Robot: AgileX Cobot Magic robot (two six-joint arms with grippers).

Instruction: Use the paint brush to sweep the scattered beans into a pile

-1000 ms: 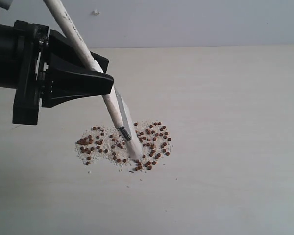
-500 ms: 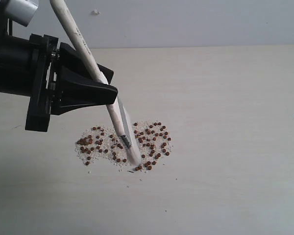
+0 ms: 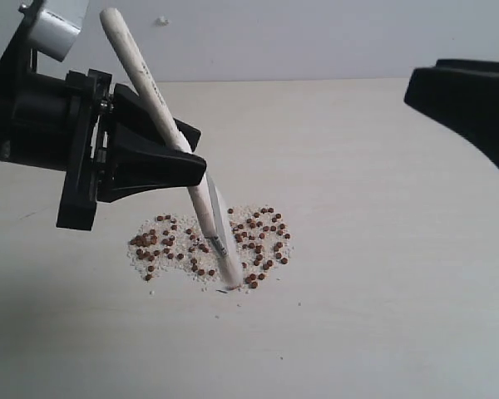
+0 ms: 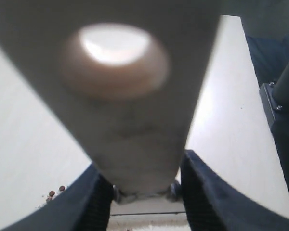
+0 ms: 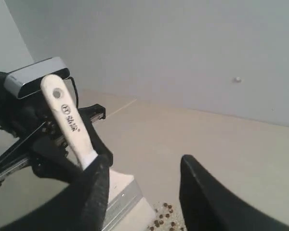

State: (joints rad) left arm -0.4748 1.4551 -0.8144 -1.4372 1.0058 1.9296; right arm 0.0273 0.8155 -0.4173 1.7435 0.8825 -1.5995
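Observation:
My right gripper moves away from the paint brush (image 3: 170, 137) and closes empty next, since my left gripper already holds the brush by its handle.
The beans (image 3: 208, 243) lie with whitish crumbs in a loose patch of two lobes, much wider than the brush head. The paint brush (image 3: 170, 137) leans between the lobes, its white bristles (image 3: 229, 268) held above the table. My left gripper (image 3: 190, 165) is shut on the cream handle above the silver ferrule (image 3: 214, 241). In the left wrist view the handle (image 4: 130, 120) with its hole fills the frame between the black fingers (image 4: 94, 202); a few beans (image 4: 55, 192) show. My right gripper (image 3: 470, 96) hangs open at the upper right, well above the table. In the right wrist view the gripper (image 5: 143, 163) faces the brush (image 5: 67, 120) and some beans (image 5: 164, 219).
The pale table (image 3: 382, 249) stretches wide around the patch, with a grey wall (image 3: 316, 37) behind it. The left arm's black body (image 3: 33, 125) covers the far left of the table.
My left gripper has shifted right and the brush stands steeper, its bristle tip staying over the patch. My right gripper has come into the exterior view at the upper right.

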